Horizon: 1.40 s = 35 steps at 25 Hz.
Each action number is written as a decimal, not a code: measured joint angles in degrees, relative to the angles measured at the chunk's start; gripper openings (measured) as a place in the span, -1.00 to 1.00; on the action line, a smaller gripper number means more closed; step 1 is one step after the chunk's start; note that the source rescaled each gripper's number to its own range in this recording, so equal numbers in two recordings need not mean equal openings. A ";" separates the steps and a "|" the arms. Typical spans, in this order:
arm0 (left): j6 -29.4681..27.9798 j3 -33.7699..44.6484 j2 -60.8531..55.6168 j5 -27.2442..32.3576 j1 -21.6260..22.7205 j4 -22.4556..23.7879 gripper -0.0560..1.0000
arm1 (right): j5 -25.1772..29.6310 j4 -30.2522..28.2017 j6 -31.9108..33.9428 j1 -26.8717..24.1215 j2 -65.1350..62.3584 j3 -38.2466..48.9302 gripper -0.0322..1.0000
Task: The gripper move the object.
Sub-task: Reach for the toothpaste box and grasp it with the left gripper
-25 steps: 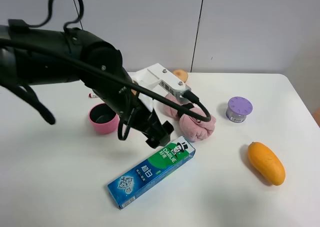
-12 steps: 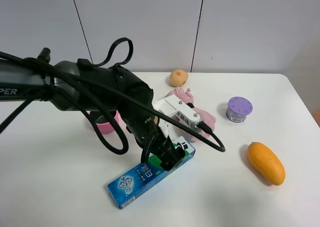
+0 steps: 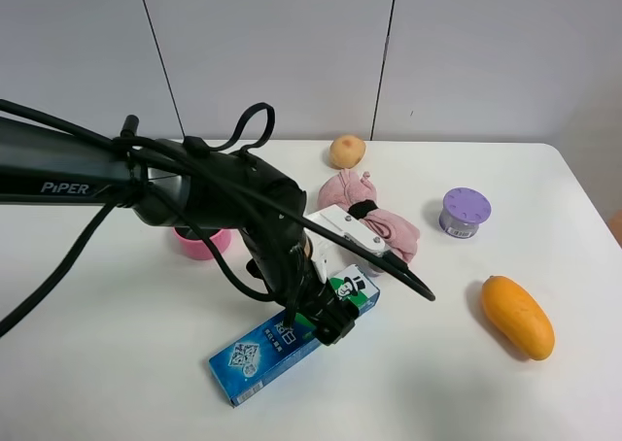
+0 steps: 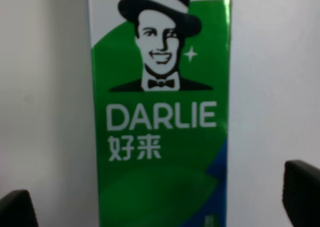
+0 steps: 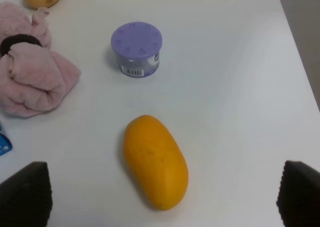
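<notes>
My fingers are still above the long sides of the DARLIE carton [image 3: 255, 354], so it is too early to close. My left gripper moves lower first, then closes on the carton.
The long blue-and-green DARLIE toothpaste carton [image 3: 255, 354] lies flat and diagonal on the white table, near the front. My left gripper [image 3: 327, 322], a black claw on the dark PiPER arm, is down over the carton's green middle. In the left wrist view the carton [image 4: 160, 112] fills the middle of the frame, with the table on both sides. The left gripper [image 4: 160, 202] is open there, with one black fingertip [image 4: 15, 209] on each side of the carton, apart from it. My right gripper [image 5: 162, 197] is open and empty above the table's right part, and is out of the exterior view.
An orange mango [image 3: 517, 317] lies at the right and a purple-lidded jar [image 3: 465, 211] behind it. A pink cloth [image 3: 389, 229] lies just behind the carton. A round yellow fruit [image 3: 347, 151] sits at the back. A pink cup [image 3: 199, 243] is partly hidden by the arm.
The left arm has come down, almost straight, to low over the carton's green middle. The carton has not moved.
</notes>
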 joint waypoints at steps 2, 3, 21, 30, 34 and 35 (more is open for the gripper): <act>0.00 0.00 0.57 0.06 0.30 -0.20 1.00 | 0.00 0.00 0.00 0.00 0.00 0.00 1.00; 0.00 0.00 0.79 0.12 0.43 -0.33 1.00 | 0.00 0.00 0.00 0.00 0.00 0.00 1.00; 0.00 -0.04 5.90 0.30 1.54 -1.95 1.00 | 0.00 0.00 0.00 0.00 0.00 0.00 1.00; 0.00 -0.04 5.90 0.45 1.54 -3.14 0.17 | 0.00 0.00 0.00 0.00 0.00 0.00 1.00; 0.25 -0.04 5.76 0.73 1.54 -4.11 -0.88 | 0.00 0.00 0.00 0.00 0.00 0.00 1.00; 0.25 -0.04 5.61 0.77 1.54 -4.06 -0.89 | 0.00 0.00 0.00 0.00 0.00 0.00 1.00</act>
